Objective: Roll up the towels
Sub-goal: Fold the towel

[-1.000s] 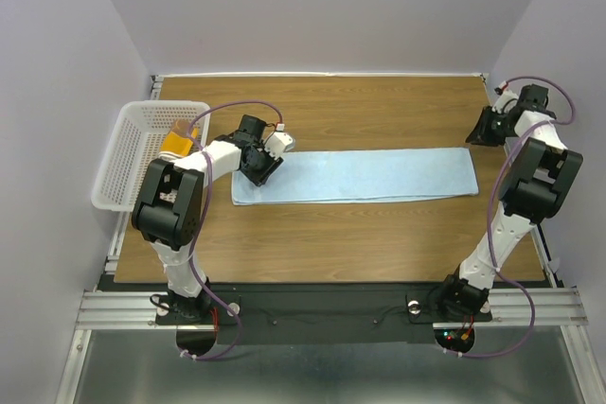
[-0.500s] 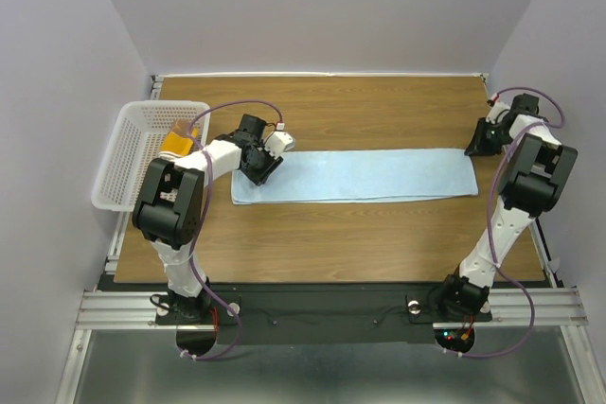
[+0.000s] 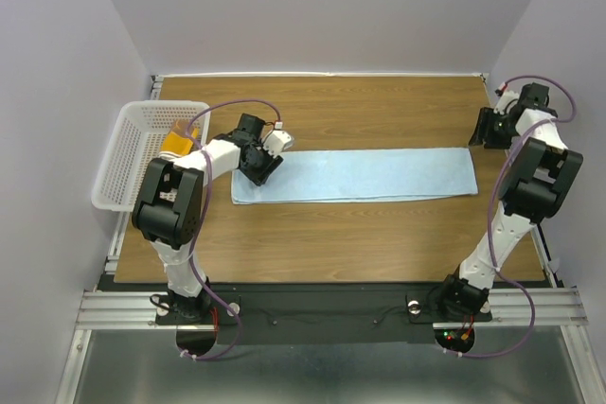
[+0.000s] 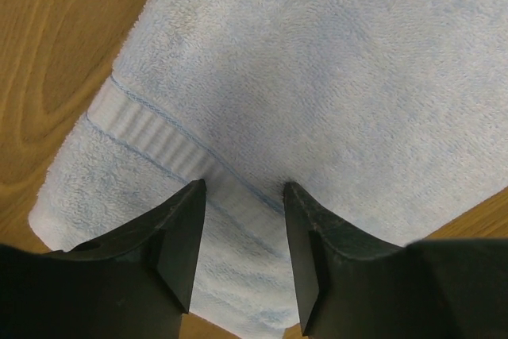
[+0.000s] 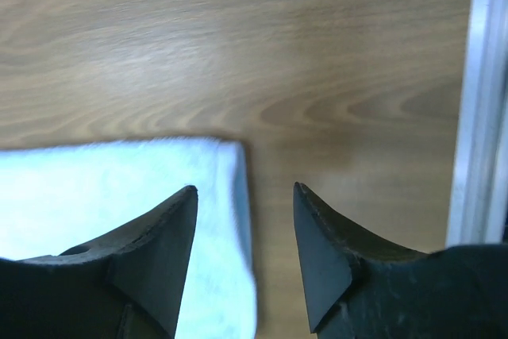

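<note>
The light blue towel (image 3: 379,175) has a short edge near the metal bar. My right gripper needs to pinch the towel by that edge to fold it inward for rolling.
The light blue towel (image 3: 379,175) lies flat and unrolled across the middle of the table, its long side running left to right. My left gripper (image 3: 258,166) stands open over its left end. In the left wrist view the fingers (image 4: 242,196) straddle the towel's (image 4: 317,77) woven band with nothing pinched. My right gripper (image 3: 485,130) hangs open just past the towel's far right corner. In the right wrist view the towel's (image 5: 103,188) right edge runs between the open fingers (image 5: 244,190). A mustard-yellow towel (image 3: 176,142) sits in the basket, partly hidden by the left arm.
A white perforated basket (image 3: 123,153) stands off the table's left edge. Bare wooden tabletop (image 3: 360,111) surrounds the blue towel. A metal rail (image 5: 476,117) runs along the table's right edge close to my right gripper.
My right gripper dipped toward the towel's right corner, drew back up and opened its jaws. The left gripper stayed over the left end, its jaws a little wider.
</note>
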`<state>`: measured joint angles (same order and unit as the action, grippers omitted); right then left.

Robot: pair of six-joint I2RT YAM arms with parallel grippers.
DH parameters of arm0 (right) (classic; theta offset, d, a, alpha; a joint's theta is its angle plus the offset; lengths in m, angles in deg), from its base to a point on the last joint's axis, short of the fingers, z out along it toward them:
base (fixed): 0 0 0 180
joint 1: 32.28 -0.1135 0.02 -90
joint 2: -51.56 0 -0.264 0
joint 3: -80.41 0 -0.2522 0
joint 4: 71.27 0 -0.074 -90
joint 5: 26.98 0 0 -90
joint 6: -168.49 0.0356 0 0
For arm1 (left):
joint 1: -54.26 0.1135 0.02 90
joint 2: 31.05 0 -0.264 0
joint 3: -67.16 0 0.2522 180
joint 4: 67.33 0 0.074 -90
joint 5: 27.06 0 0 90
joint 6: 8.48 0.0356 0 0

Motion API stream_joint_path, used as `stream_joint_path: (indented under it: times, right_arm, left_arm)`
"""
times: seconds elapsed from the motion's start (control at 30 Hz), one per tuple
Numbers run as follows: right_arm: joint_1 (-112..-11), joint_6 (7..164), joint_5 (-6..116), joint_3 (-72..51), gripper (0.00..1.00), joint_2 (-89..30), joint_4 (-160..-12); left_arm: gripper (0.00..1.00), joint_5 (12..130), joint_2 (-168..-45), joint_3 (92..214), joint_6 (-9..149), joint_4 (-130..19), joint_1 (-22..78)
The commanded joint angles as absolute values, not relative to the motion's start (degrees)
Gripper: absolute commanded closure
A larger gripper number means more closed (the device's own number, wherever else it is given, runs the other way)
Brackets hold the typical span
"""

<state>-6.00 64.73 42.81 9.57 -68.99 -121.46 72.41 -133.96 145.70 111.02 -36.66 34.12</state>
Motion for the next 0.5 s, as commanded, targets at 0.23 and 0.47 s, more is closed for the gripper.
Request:
stream_joint_path:
  times: [0.23, 0.47]
  right_arm:
    - [-5.04, 60.91, 42.80, 2.69, 0.45, -59.71, -131.09]
    - [-5.04, 60.03, 43.15, -0.04, 0.46, -62.17, -131.18]
  left_arm:
    - [0.38, 74.62, -129.13, 148.77, 109.47, -34.76, 34.40]
    - [0.33, 76.38, -127.99, 149.92, 108.24, -33.97, 34.40]
